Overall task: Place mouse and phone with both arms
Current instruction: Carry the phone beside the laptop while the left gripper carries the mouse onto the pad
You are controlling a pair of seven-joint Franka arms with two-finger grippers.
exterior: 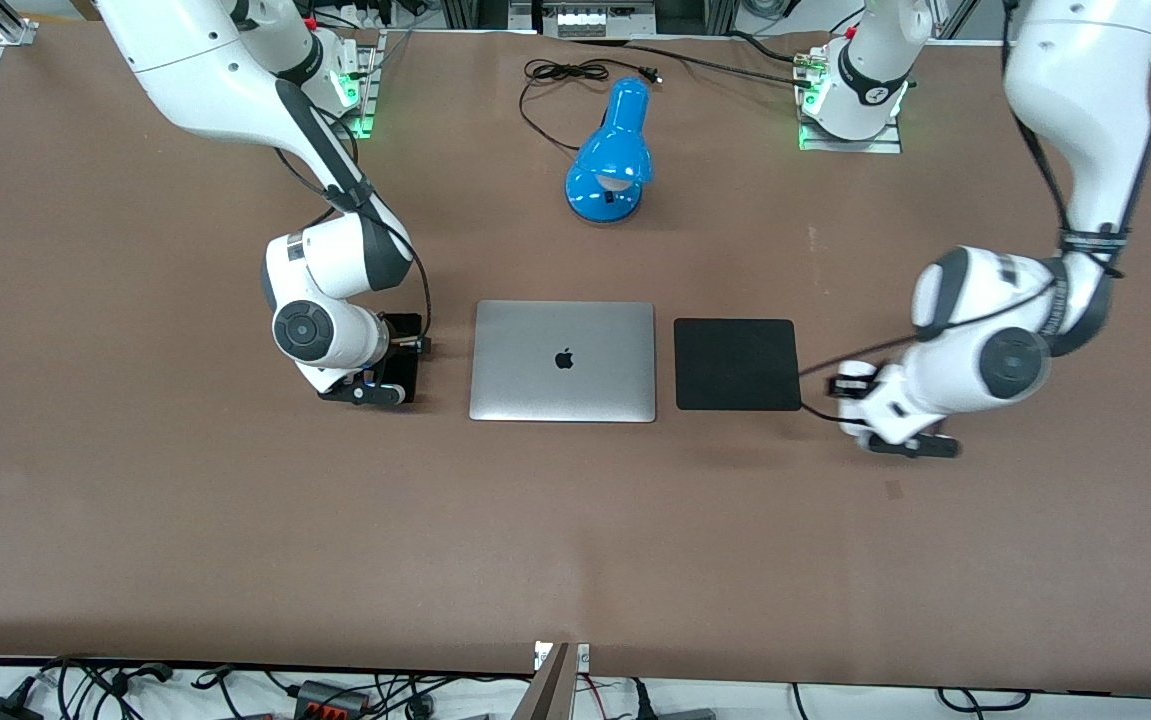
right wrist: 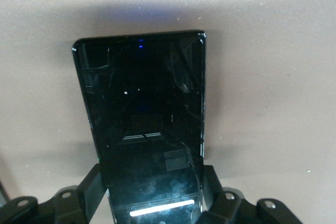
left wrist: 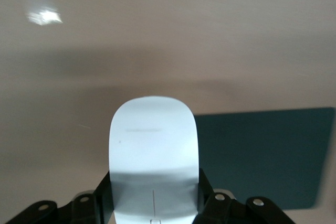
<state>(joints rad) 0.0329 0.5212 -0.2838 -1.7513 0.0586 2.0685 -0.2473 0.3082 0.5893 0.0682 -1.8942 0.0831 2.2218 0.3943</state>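
The white mouse (left wrist: 153,150) hangs over the edge of the black mat, so my left gripper should lower it about 8 cm and move it about 7 cm farther onto the mat before letting go of it.
My left gripper (exterior: 863,402) is low over the table beside the black mat (exterior: 737,364), toward the left arm's end. It is shut on the white mouse (left wrist: 153,150), which sticks out past the fingers (left wrist: 103,199); the mat (left wrist: 262,156) lies beside it in the left wrist view. My right gripper (exterior: 390,368) is low over the table beside the silver laptop (exterior: 563,360), toward the right arm's end. It is shut on the black phone (right wrist: 142,114), gripped by its long edges, glossy face up. The phone shows as a dark shape under the hand in the front view (exterior: 403,345).
The closed laptop lies mid-table with the mat right beside it. A blue desk lamp (exterior: 613,160) with a black cord (exterior: 550,75) lies farther from the front camera than the laptop. Bare brown table spreads nearer the front camera.
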